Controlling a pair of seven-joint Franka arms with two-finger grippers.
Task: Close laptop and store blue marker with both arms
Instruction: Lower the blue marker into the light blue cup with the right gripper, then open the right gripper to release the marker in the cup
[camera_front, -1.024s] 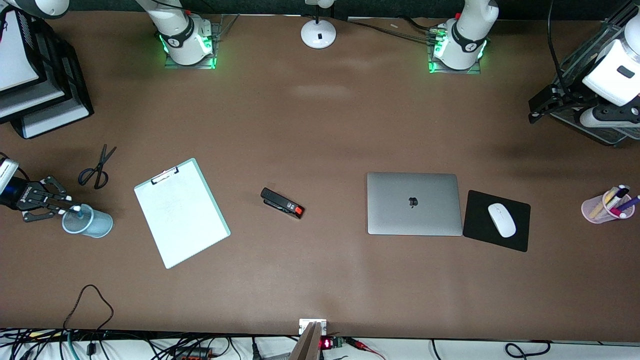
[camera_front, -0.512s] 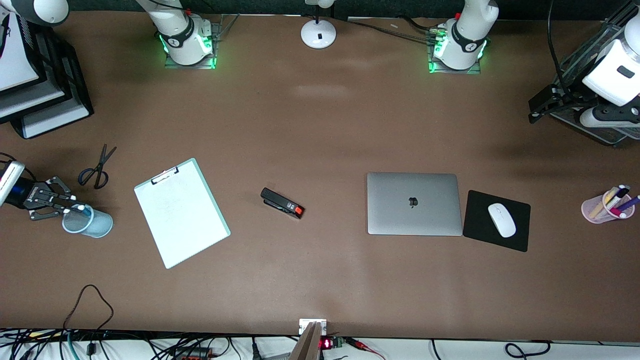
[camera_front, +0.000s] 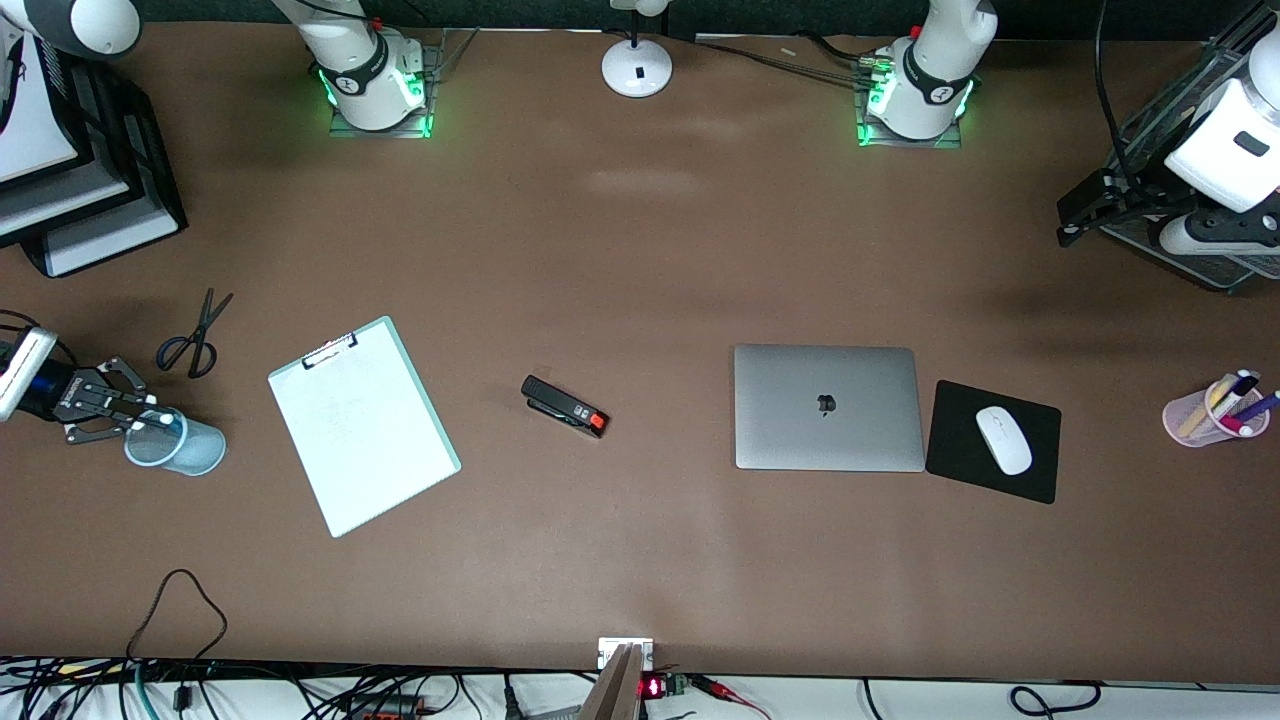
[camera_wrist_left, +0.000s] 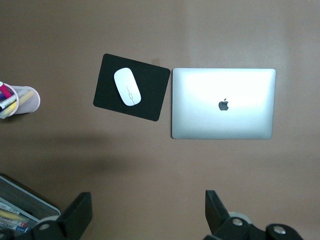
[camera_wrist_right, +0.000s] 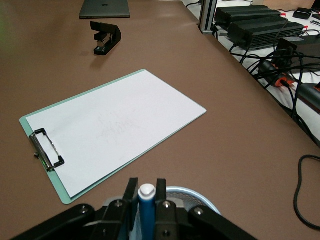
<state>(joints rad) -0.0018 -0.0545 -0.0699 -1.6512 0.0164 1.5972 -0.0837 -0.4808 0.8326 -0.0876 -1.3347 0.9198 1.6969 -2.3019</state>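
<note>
The blue marker is upright inside the light-blue mesh cup's rim in the right wrist view, so the robot's right gripper should open now and let it go.
The silver-grey laptop lies shut on the table, apple logo up, beside the mouse pad; it also shows in the left wrist view and the right wrist view. My right gripper is at the right arm's end of the table, shut on the blue marker. It holds the marker upright, white tip up, over the light-blue mesh cup, whose rim shows in the right wrist view. My left gripper hangs open and empty at the left arm's end.
A clipboard and a black stapler lie between the cup and the laptop, and scissors lie behind the cup. A black mouse pad holds a white mouse. A pink pen cup, a mesh tray, stacked trays and a lamp base stand at the edges.
My right gripper has shifted slightly over the mesh cup with the marker still in it. The left arm and the laptop have not moved.
</note>
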